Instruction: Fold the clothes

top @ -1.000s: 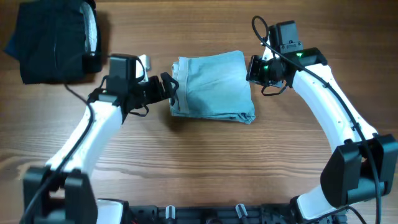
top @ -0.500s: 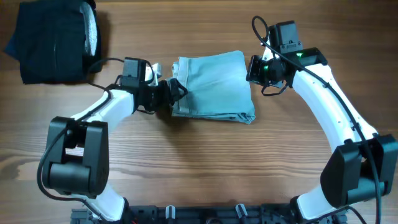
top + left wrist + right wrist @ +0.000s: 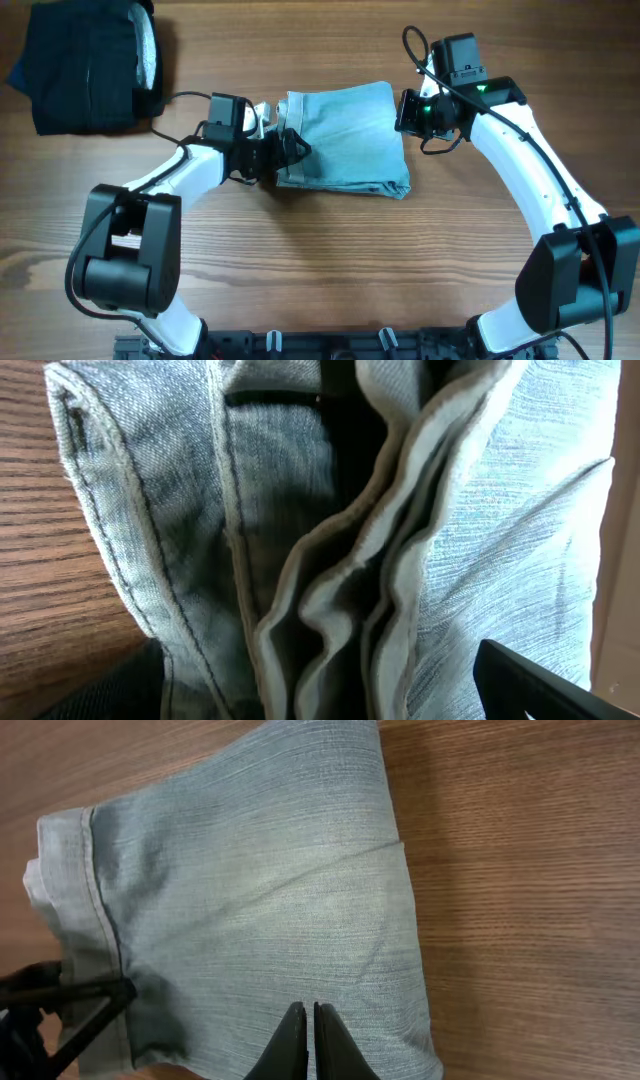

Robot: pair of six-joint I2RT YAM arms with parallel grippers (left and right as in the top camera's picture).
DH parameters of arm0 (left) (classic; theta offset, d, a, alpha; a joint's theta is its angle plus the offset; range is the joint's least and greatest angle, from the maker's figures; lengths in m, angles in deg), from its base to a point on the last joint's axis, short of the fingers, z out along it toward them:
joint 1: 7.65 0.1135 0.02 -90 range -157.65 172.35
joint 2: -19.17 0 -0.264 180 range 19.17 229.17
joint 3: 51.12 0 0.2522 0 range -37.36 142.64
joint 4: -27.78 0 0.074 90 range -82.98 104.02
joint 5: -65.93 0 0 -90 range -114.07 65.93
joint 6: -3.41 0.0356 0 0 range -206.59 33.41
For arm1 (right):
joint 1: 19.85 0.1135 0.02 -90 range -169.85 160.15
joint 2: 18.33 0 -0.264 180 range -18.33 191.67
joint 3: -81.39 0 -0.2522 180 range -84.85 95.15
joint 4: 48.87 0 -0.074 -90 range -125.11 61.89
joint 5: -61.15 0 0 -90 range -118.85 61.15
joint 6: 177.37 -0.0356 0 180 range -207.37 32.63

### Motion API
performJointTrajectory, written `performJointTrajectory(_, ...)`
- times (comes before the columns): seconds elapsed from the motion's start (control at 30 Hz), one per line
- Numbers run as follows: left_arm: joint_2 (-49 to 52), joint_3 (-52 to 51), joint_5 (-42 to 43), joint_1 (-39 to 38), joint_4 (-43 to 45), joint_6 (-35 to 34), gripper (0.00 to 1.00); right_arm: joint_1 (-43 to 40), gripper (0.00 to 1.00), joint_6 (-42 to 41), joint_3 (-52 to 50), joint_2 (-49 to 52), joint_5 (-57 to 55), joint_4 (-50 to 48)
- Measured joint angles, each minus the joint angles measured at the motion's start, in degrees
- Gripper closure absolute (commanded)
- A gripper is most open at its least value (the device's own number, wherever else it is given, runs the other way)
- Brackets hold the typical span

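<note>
My left gripper is to grab all the hem layers of the denim shorts together next, so that the shorts stay folded for stacking on the black garment.
The light blue denim shorts lie folded in a compact stack at the table's middle. My left gripper is open at the stack's left edge. In the left wrist view its fingers stand wide apart with the folded hem layers between them. My right gripper is at the stack's right edge. In the right wrist view its fingers are shut together and empty, just above the top denim layer. The left gripper's dark fingers show there at the far hem.
A black folded garment with a pale lining lies at the table's far left corner. Bare wooden table surrounds the shorts in front and to both sides.
My left arm has moved right, bringing its open fingers onto the left edge of the shorts. The right arm and the shorts have not moved.
</note>
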Motion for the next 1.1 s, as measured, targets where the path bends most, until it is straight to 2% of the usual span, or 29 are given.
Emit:
performJointTrajectory(0.33,0.00,0.02,0.37,2.40,-0.63,0.00,0.00,0.00,0.96,0.42,0.00,0.00,-0.63,-0.42)
performJointTrajectory(0.73,1.29,0.66,0.87,2.14,1.70,-0.02,0.00,0.00,0.96,-1.05,-5.03,1.25,-12.37,-9.22)
performJointTrajectory(0.93,1.88,1.01,1.05,1.64,2.62,0.00,0.00,0.00,0.96,-1.88,-5.20,7.50,-12.20,-11.43)
performJointTrajectory(1.1,2.95,1.75,1.31,0.90,4.00,-0.07,0.00,0.00,0.95,-2.27,-5.35,10.78,-6.88,-14.71)
